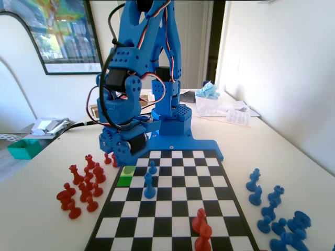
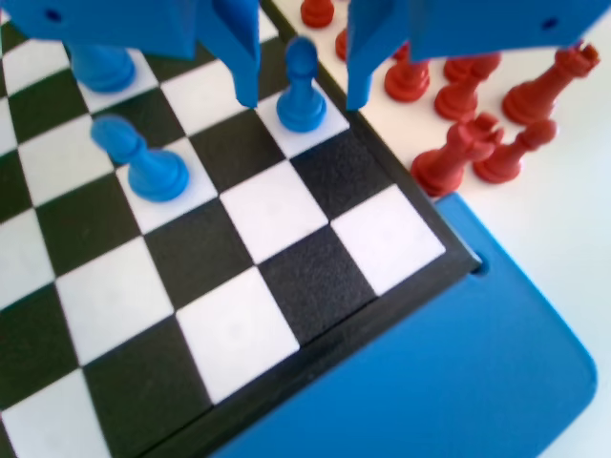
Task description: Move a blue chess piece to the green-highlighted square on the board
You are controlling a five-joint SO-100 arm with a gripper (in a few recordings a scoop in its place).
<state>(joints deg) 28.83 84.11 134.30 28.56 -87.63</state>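
My gripper is going to grab the neck of the piece under its ball head next, so that it can move the small blue chess piece onto the green-highlighted square (image 1: 124, 181).
The blue chess piece (image 2: 302, 107), a short pawn with a ball head, stands on a white square at the board's (image 2: 315, 277) right edge in the wrist view. My gripper (image 2: 303, 100) is open, with one jaw on each side of the pawn and a gap on both sides. In the fixed view the gripper (image 1: 124, 157) hangs low over the board's (image 1: 172, 209) far left corner and hides that pawn. The green-highlighted square (image 1: 124, 181) lies just in front of it, with a pale yellow square (image 1: 129, 170) behind.
A second blue pawn (image 1: 152, 168) (image 2: 145, 160) and a taller blue piece (image 1: 149, 185) stand on the board nearby. Red pieces (image 1: 84, 183) (image 2: 458, 157) crowd the table beside the board's edge. Two red pieces (image 1: 201, 227) stand on the near rows. Spare blue pieces (image 1: 275, 214) lie at the right.
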